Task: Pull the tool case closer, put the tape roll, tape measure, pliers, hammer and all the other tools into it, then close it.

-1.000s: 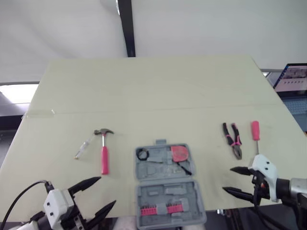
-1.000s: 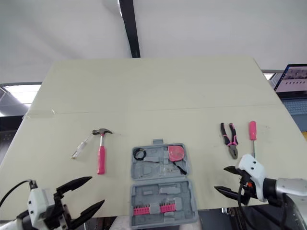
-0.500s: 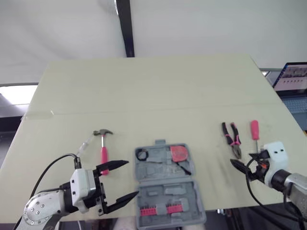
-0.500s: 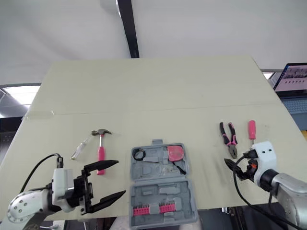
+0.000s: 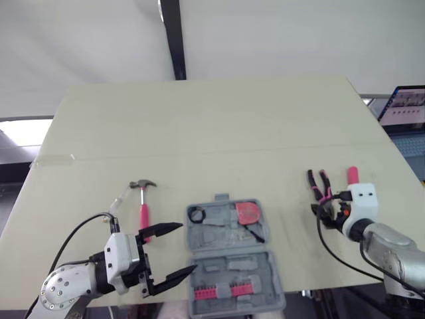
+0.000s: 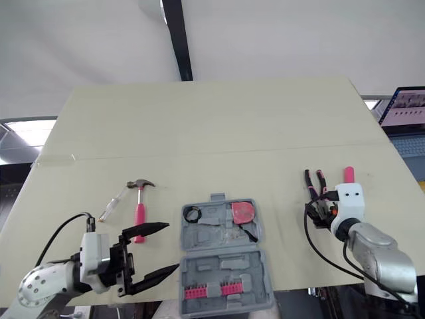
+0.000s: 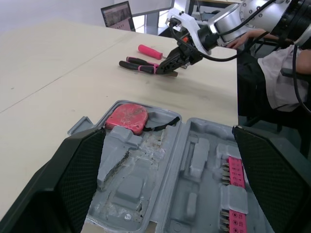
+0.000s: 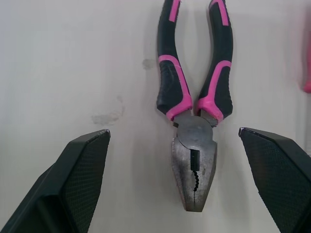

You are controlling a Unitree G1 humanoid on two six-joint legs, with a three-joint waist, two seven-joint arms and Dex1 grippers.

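Note:
I will grip the pink-and-black pliers by their metal head (image 8: pixel 194 160) with my right gripper next. Then I can pack the pliers (image 8: pixel 194 111) into the tool case.
The grey tool case (image 5: pixel 232 256) lies open near the table's front edge. A pink tape measure (image 5: pixel 249 212) and a black tape roll (image 5: pixel 197 214) sit in its far half, and pink bits (image 5: pixel 226 291) in its near half. Left of it lie the pink-handled hammer (image 5: pixel 144 211) and a clear-handled screwdriver (image 5: pixel 118 201). My left gripper (image 5: pixel 186 247) is open just left of the case, pointing at it. To the right, the pink-and-black pliers (image 8: pixel 194 111) lie flat beside a pink screwdriver (image 5: pixel 352 175). My right gripper (image 6: pixel 317 211) hovers open over the pliers' head, one finger (image 8: pixel 73 184) on each side.
The pale table (image 5: pixel 212 126) stretches bare behind the tools. A laptop screen (image 5: pixel 405 106) stands off the table's right edge. A strip of clear tape (image 5: pixel 56 158) is stuck at the left edge. The case's near edge overhangs the table front.
My left gripper came up from the front edge and moved right to the case's side. My right gripper moved forward from the front edge to the pliers.

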